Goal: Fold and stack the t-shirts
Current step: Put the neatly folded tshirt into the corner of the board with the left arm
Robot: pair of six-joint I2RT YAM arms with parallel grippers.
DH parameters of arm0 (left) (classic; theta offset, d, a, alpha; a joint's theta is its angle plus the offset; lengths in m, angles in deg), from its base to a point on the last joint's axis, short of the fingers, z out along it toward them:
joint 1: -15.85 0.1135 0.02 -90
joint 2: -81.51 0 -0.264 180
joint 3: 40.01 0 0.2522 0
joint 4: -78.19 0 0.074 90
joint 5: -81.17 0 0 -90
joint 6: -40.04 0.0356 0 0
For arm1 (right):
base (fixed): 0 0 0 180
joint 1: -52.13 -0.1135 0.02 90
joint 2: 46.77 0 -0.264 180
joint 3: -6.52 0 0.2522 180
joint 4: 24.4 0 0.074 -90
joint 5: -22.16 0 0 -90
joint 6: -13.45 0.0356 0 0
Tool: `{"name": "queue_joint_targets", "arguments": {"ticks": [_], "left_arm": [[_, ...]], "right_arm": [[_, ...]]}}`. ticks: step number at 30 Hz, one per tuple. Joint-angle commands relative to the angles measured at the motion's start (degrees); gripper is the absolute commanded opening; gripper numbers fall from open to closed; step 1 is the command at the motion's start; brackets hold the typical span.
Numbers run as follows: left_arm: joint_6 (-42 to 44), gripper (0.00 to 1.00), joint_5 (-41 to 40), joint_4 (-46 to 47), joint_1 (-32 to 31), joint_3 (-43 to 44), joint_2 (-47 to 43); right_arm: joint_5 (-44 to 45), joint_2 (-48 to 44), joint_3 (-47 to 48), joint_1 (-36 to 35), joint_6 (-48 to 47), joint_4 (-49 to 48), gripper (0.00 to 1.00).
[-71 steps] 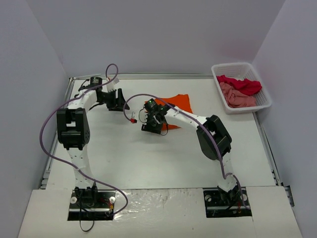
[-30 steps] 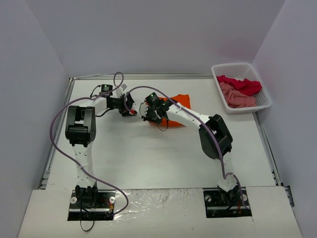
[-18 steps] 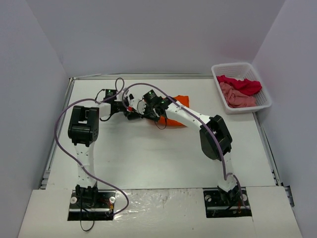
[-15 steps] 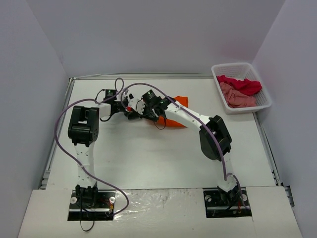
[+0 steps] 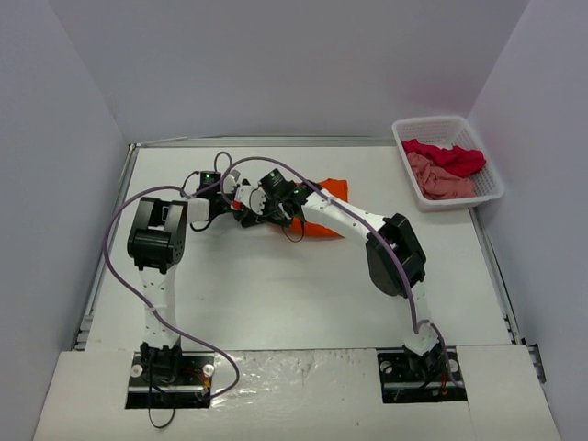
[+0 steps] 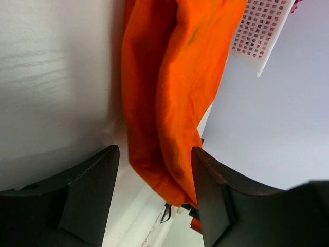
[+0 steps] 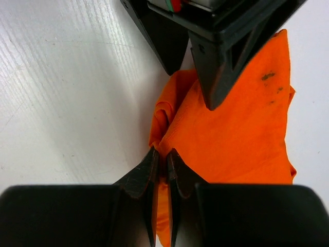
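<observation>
The bright orange t-shirt (image 5: pixel 333 190) needs to be dragged to the far left corner of the board, so my left gripper will grab it next by its edge (image 5: pixel 238 205) hanging between my fingers.
The bright orange t-shirt (image 5: pixel 333 190) lies bunched at the middle back of the table. My right gripper (image 5: pixel 274 217) is shut on a fold at its left edge, seen close in the right wrist view (image 7: pixel 162 157) with orange cloth (image 7: pixel 241 134) spreading to the right. My left gripper (image 5: pixel 254 209) faces it from the left, open, and the shirt's edge (image 6: pixel 169 92) hangs between its two fingers (image 6: pixel 87 195). The left gripper's fingertips (image 7: pixel 216 77) show just above the pinched fold. The crimson t-shirt (image 5: pixel 450 156) and the dusty pink t-shirt (image 5: pixel 441 182) lie in the basket.
The white lattice basket (image 5: pixel 411 129) stands at the back right against the wall; its corner also shows in the left wrist view (image 6: pixel 262 31). Purple cables loop over both arms near the shirt. White table (image 5: pixel 276 294) lies in front of the arms.
My left arm has swung right from the back left until its open gripper reached the shirt's left edge. My right gripper, shut on the shirt, has shifted left and back, bunching the cloth.
</observation>
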Motion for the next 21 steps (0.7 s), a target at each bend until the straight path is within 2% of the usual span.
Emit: {"name": "queue_joint_targets", "arguments": {"ticks": [1, 5, 21], "left_arm": [[-4.4, 0.56, -0.8, 6.0, -0.3, -1.6, -4.6], [-5.6, 0.56, -1.0, 6.8, -1.0, -1.8, -4.2], [-1.2, 0.57, -2.7, 1.0, -2.9, -1.0, -3.5]], "right_arm": [[1.4, 0.9, 2.2, -0.7, 0.1, 1.6, 0.0], [1.7, 1.4, 2.9, -1.0, 0.0, 1.8, 0.0], [3.0, 2.5, 6.0, -1.1, 0.7, 1.9, 0.0]]}}
